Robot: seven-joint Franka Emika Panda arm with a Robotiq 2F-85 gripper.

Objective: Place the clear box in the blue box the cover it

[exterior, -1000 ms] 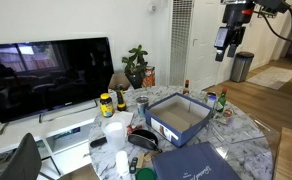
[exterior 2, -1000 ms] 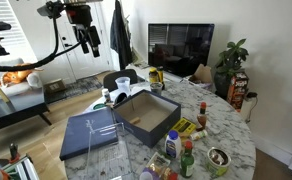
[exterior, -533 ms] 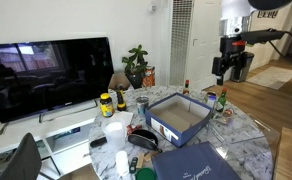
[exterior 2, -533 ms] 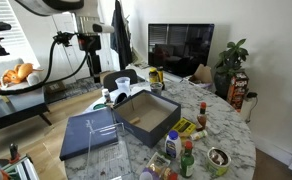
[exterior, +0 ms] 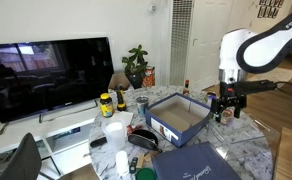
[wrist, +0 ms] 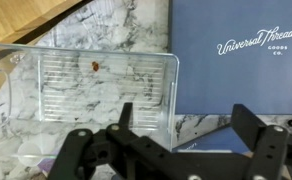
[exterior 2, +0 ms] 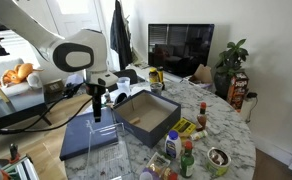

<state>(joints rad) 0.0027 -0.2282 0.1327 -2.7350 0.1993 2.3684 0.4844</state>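
Observation:
My gripper pinches the clear box (exterior 2: 106, 160) from above by its rim beside the cover next, leaving its base free to lower into the blue box.
The clear box (wrist: 86, 95) lies on the marble table, next to the cover (wrist: 241, 55), a flat navy lid with script lettering. In an exterior view the clear box (exterior 2: 106, 160) sits at the table's near edge, overlapping the cover (exterior 2: 84, 135). The blue box (exterior 2: 144, 115) stands open behind them, beige inside, with a small tan object in it. It also shows in the other exterior view (exterior: 181, 115), with the cover (exterior: 196, 165) in front. My gripper (wrist: 186, 125) is open and empty, hanging above the seam between clear box and cover. It shows in both exterior views (exterior 2: 96, 108) (exterior: 224, 106).
Sauce bottles (exterior 2: 186, 158), a small bowl (exterior 2: 218, 158) and jars crowd one end of the table. A yellow-labelled jar (exterior: 106, 104) and white cups (exterior: 114, 132) stand at the other end. A TV (exterior: 48, 75) and a plant (exterior: 136, 65) are behind.
The arm has come down from high above the table to just over the clear box and cover. Nothing on the table has moved.

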